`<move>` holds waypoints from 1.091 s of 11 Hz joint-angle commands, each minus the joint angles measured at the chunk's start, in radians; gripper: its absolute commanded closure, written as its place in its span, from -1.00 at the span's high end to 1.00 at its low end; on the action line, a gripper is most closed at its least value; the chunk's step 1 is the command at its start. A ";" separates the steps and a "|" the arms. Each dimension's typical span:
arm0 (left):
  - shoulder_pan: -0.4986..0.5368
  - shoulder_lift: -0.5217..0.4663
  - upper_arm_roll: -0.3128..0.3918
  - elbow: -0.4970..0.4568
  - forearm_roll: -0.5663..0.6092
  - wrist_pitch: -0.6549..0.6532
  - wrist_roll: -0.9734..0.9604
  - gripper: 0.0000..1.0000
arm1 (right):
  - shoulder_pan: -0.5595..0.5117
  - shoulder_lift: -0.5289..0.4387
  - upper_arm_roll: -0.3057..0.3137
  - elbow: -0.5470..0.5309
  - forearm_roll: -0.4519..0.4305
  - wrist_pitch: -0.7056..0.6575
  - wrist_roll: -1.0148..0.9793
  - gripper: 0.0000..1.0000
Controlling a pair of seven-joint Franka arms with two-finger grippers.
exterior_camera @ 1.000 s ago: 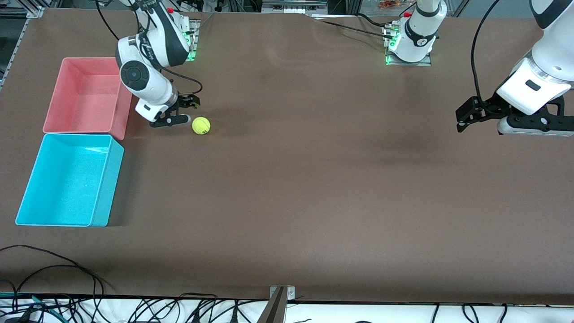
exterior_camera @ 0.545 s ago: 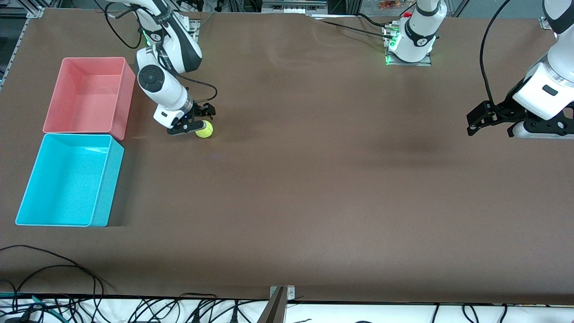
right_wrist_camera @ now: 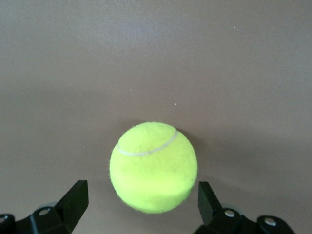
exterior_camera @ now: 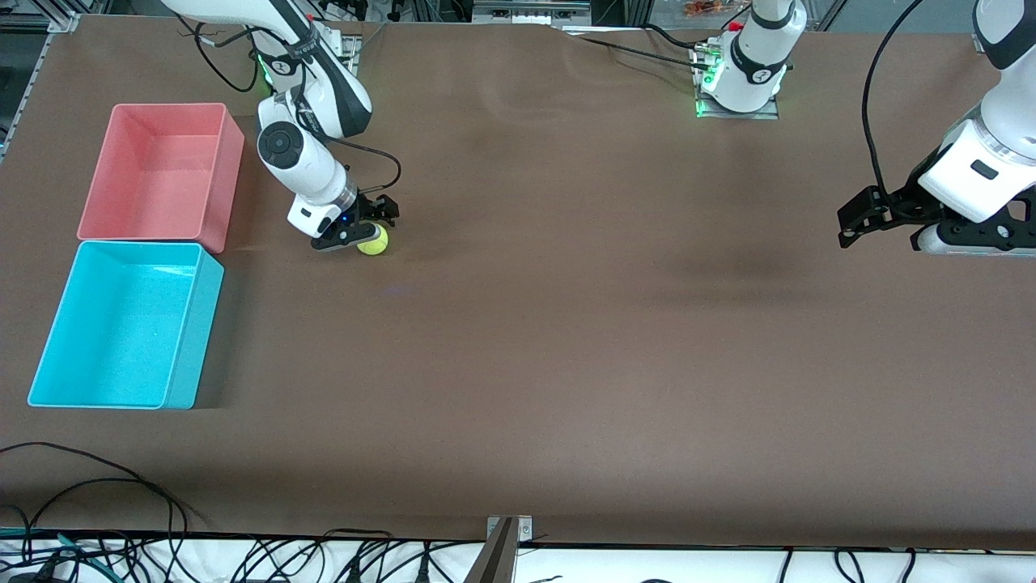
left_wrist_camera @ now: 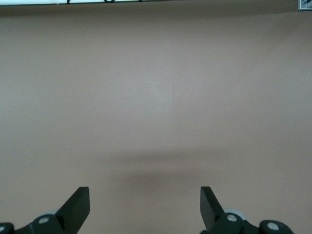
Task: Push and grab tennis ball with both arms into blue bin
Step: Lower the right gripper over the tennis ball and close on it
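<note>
Next, my right gripper grabs the tennis ball (exterior_camera: 374,241) by its round fuzzy sides. Then it moves the ball into the blue bin (exterior_camera: 180,346).
The yellow-green tennis ball (exterior_camera: 374,241) lies on the brown table, beside the pink bin and toward the right arm's end. My right gripper (exterior_camera: 366,229) is low at the ball and open; in the right wrist view the ball (right_wrist_camera: 153,166) sits between the two spread fingertips, with gaps on both sides, and the gripper (right_wrist_camera: 141,200) holds nothing. The cyan blue bin (exterior_camera: 180,346) stands empty, nearer the front camera than the pink bin. My left gripper (exterior_camera: 859,217) hangs open and empty over bare table at the left arm's end; the left wrist view shows only table between its fingers (left_wrist_camera: 145,204).
The empty pink bin (exterior_camera: 230,185) stands against the blue bin's farther end, close to the right arm. Cables lie along the table's front edge (exterior_camera: 243,538). A metal bracket (exterior_camera: 508,530) sits at the middle of that edge.
My right gripper has moved up to the ball and now straddles it; the ball has shifted slightly away from the bins and toward the front camera. The left gripper has shifted slightly toward the left arm's end.
</note>
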 commanded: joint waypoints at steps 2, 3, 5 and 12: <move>-0.008 -0.001 0.013 0.012 -0.021 0.000 0.045 1.00 | -0.003 0.052 0.006 0.007 -0.068 0.102 -0.007 1.00; -0.008 -0.001 0.013 0.011 -0.021 0.000 0.047 1.00 | -0.003 0.059 0.006 0.007 -0.077 0.102 -0.008 1.00; -0.011 -0.001 0.013 0.018 -0.021 0.000 0.047 1.00 | -0.009 0.068 0.002 0.016 -0.125 0.104 -0.007 0.99; -0.025 0.016 0.013 0.023 -0.062 0.003 0.034 1.00 | -0.015 0.109 -0.032 0.038 -0.178 0.132 -0.014 0.00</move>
